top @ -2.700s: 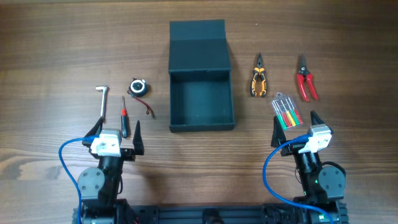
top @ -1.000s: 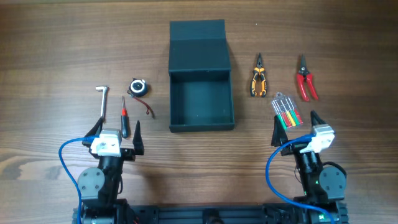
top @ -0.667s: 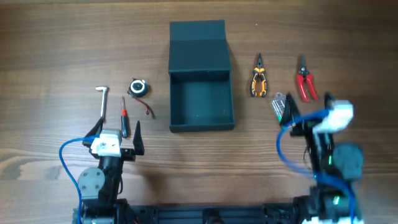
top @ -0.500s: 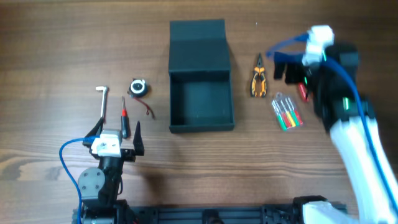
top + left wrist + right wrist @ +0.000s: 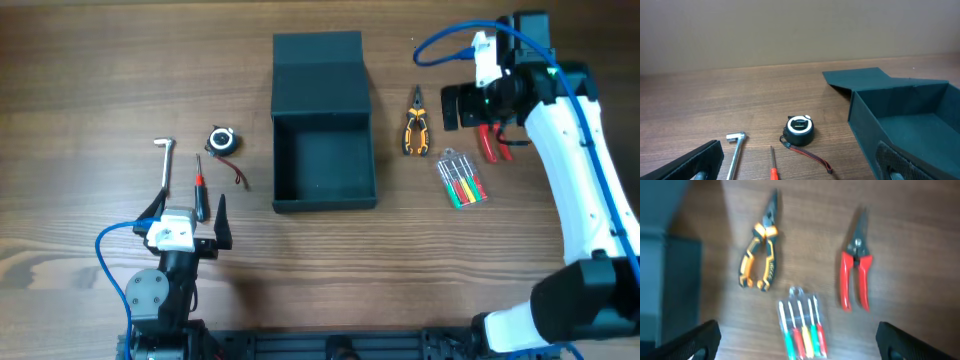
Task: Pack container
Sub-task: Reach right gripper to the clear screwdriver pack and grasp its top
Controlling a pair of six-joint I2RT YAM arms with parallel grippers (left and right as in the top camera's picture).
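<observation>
The right gripper grabs the clear screwdriver pack by its two long side edges next, so its coloured-handle end stays free to enter the container (image 5: 324, 204).
The dark teal container (image 5: 324, 204) stands open at the table's middle, its flap lid (image 5: 318, 68) lying flat behind it; nothing shows inside. It also shows in the left wrist view (image 5: 900, 125) and at the left edge of the right wrist view (image 5: 665, 280). My right gripper (image 5: 482, 108) is open and empty, raised above the yellow-black pliers (image 5: 416, 130), the red cutters (image 5: 492, 145) and a clear pack of coloured screwdrivers (image 5: 462, 180); the right wrist view (image 5: 797, 347) looks down on them. My left gripper (image 5: 186, 212) is open and empty, raised above the table near the front left.
Left of the container lie a black tape measure (image 5: 223, 140) with a strap, a small red-handled screwdriver (image 5: 199, 185) and an L-shaped metal wrench (image 5: 163, 165). In the right wrist view the pliers (image 5: 760, 260), cutters (image 5: 856, 277) and screwdriver pack (image 5: 802, 325) lie apart.
My right arm has lifted from the front right and swung out over the tools to the right of the container. The left arm and all objects have stayed still.
</observation>
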